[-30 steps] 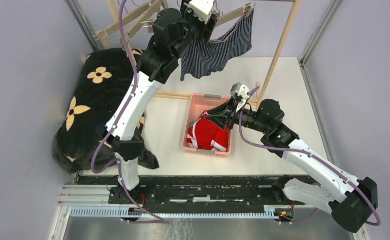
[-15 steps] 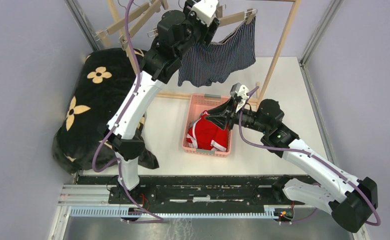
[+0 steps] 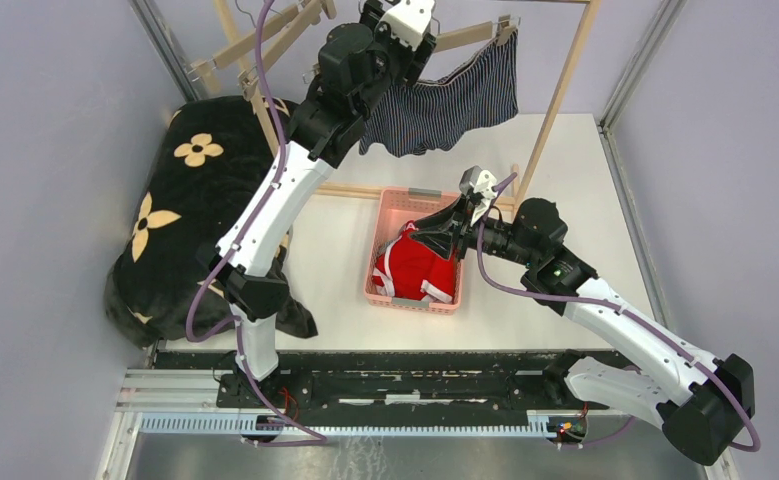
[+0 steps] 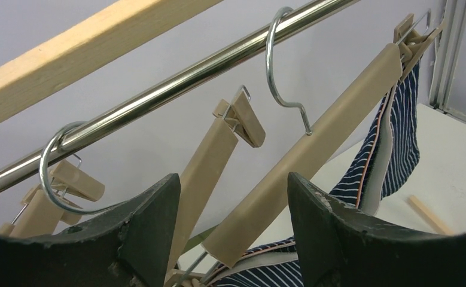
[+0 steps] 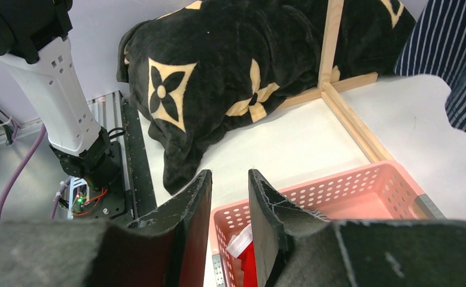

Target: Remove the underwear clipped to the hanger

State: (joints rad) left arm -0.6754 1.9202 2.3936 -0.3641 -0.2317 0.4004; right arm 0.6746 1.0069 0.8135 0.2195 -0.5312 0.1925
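Note:
The robot's left gripper should grab the wooden hanger's bar near its lower end [image 4: 248,223], so the hook and the far clip stay free to unclip the boxers.
The dark blue striped boxers [image 3: 445,100] hang from a tilted wooden hanger [image 4: 320,143] on the metal rail [image 4: 176,89]. A clip at the hanger's upper right end [image 4: 413,33] holds them. The boxers also show in the left wrist view [image 4: 398,137]. My left gripper [image 3: 405,25] is up at the rail, open, with the hanger's lower end [image 4: 233,239] between its jaws. My right gripper [image 3: 423,232] hovers over the pink basket [image 3: 395,205], slightly open and empty [image 5: 229,179]. Red briefs with a white waistband [image 3: 420,272] lie in the basket. The striped briefs cannot be made out.
A black blanket with tan flowers [image 3: 185,210] covers the left side. The rack's wooden post [image 3: 555,100] stands right of the boxers and its base bar [image 3: 350,190] runs behind the basket. Empty wooden clip hangers [image 3: 265,40] hang on the left of the rail.
My left gripper has shifted down and slightly right at the rail. The hanger has tilted and the boxers have swung to the right. The right arm has not moved.

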